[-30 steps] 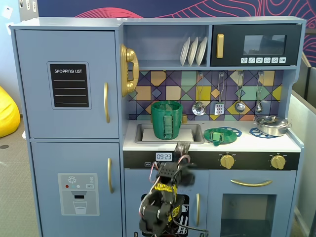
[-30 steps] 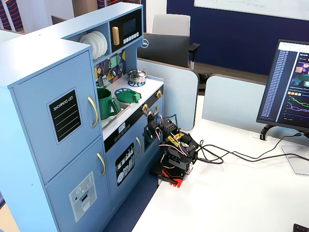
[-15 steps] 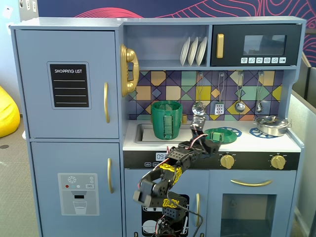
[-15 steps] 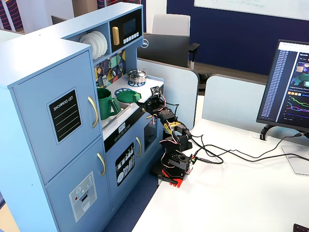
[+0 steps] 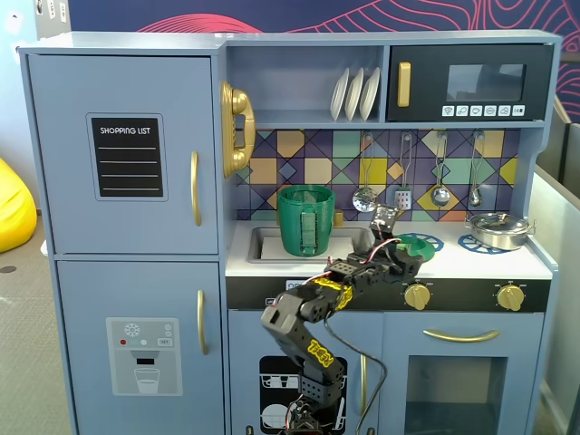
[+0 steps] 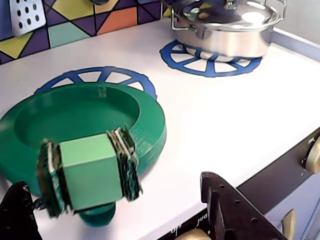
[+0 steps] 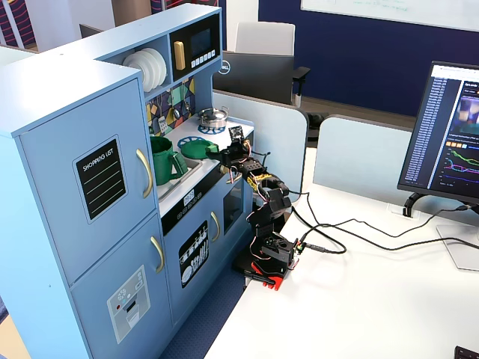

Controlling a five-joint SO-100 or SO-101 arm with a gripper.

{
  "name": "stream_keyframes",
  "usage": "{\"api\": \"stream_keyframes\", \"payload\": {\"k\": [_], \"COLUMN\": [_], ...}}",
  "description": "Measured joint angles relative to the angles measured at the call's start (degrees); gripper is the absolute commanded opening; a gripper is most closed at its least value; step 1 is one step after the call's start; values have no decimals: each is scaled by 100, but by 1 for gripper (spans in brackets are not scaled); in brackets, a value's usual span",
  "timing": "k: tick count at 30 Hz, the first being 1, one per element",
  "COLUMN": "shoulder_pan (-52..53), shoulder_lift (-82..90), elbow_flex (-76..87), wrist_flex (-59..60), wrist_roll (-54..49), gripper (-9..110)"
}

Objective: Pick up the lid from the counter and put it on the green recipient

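Observation:
The robot's gripper needs to put the lid on the green recipient [image 5: 305, 220], so it should next grab the light green square block of the lid.
The lid [image 6: 75, 117] is a dark green round disc with a raised rim. It lies on the white counter over a blue burner ring [image 6: 90, 77], and shows in both fixed views [image 5: 420, 245] [image 7: 196, 148]. A light green block [image 6: 90, 172] with ribbed pads on both sides stands at the lid's near rim, above a small dark green round piece. I cannot tell how the block joins the lid. My gripper [image 6: 112, 182] is open, with its black jaws wide on either side of the block and not touching it. The green recipient [image 5: 305, 220] stands upright in the sink, to the left in a fixed view.
A shiny silver pot [image 6: 225, 25] with its own lid sits on the second blue ring [image 6: 210, 57] at the back right. Utensils hang on the tiled back wall [image 5: 439, 177]. Brass knobs [image 5: 417, 295] line the dark front panel below the counter edge.

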Motion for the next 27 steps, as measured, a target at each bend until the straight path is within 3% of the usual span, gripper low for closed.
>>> {"api": "stream_keyframes", "payload": {"k": [12,13,16,17,27], "shoulder_pan": [-343,-378,-404,-431,-554], "shoulder_lift": [-1160,-1213,-1310,-1345,-1397], "elbow_flex": [-940,-1002,-1090,-1116,-1503], "wrist_flex": [-9,-9,-9,0,202], "wrist_roll": [0,0,0,-35,-44], "gripper": [31,29,3,0,0]}}
